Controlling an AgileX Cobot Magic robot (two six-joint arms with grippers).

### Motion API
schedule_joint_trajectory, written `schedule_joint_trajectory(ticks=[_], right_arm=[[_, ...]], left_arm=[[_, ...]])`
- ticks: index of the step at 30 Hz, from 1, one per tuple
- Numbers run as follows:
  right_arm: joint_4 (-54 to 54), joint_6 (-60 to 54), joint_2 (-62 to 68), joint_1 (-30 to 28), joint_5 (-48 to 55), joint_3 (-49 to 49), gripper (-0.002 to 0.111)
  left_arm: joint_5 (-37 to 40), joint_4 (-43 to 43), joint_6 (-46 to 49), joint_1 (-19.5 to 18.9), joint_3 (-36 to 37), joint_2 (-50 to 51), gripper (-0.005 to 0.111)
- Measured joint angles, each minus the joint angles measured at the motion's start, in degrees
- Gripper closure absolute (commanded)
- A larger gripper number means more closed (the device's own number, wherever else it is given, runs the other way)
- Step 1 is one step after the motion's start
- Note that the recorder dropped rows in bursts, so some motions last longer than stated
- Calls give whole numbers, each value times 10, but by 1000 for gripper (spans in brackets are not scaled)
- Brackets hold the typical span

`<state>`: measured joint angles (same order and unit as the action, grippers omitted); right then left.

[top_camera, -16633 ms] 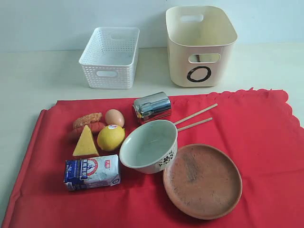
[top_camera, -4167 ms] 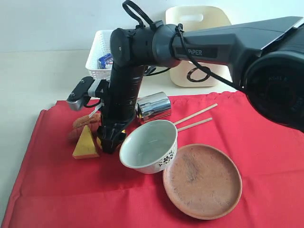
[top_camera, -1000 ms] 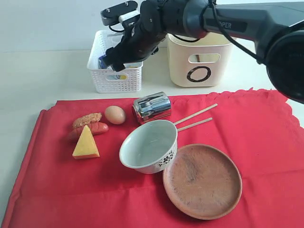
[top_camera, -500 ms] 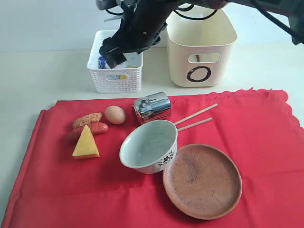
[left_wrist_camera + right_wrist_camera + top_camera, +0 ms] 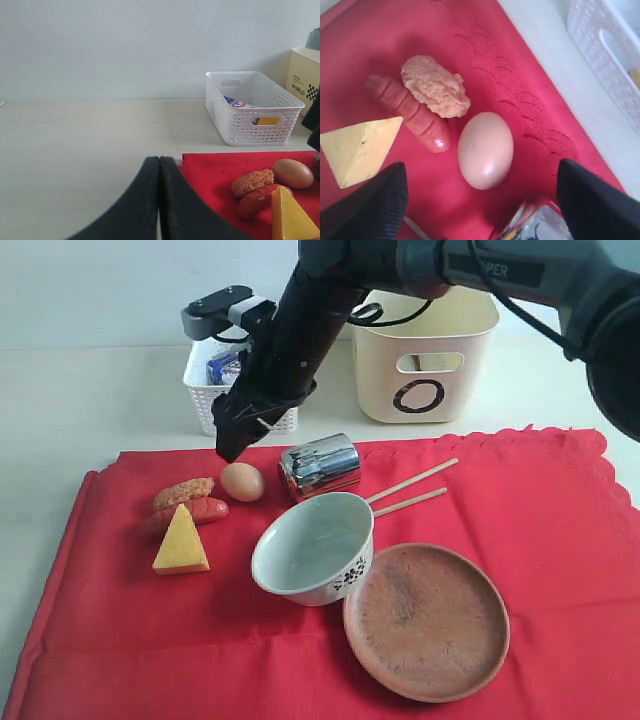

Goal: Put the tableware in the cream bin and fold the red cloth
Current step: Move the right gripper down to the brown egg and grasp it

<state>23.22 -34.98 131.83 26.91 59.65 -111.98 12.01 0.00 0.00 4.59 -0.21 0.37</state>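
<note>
My right gripper reaches the egg next and grabs it by its rounded middle [image 5: 242, 482] [image 5: 485, 150], which helps clear the red cloth for folding, though other things still lie on it.
My right gripper [image 5: 236, 436] hangs open just above the egg [image 5: 242, 481], having reached across from the right; in the right wrist view the egg [image 5: 485, 149] lies between its spread fingertips [image 5: 370, 205]. On the red cloth [image 5: 560, 540] lie the steel cup [image 5: 320, 465] on its side, the flowered bowl [image 5: 313, 548], the brown plate [image 5: 426, 620] and two chopsticks [image 5: 410, 483]. The cream bin [image 5: 425, 340] stands at the back. My left gripper [image 5: 159, 160] is shut and empty over bare table by the cloth's corner [image 5: 215, 167].
A white perforated basket [image 5: 232, 390] with a carton and something yellow inside stands behind the cloth, partly hidden by my right arm. A cheese wedge [image 5: 181, 540], a sausage [image 5: 195, 511] and a breaded piece [image 5: 183, 492] lie left of the egg.
My right gripper has come down and forward from over the white basket to just above the egg, staying open. The left gripper has stayed shut.
</note>
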Motion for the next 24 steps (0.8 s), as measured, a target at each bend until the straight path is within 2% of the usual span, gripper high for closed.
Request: schedule_joint_trajectory(ticks=[14, 18, 24], right_arm=[[-43, -53, 49, 40, -30, 0, 33], [-57, -53, 54, 40, -42, 0, 41], [-60, -53, 65, 40, -55, 0, 62]], left_arm=[[0, 0, 0, 0, 0, 0, 107], [0, 0, 0, 0, 0, 0, 107], [0, 0, 0, 0, 0, 0, 107]])
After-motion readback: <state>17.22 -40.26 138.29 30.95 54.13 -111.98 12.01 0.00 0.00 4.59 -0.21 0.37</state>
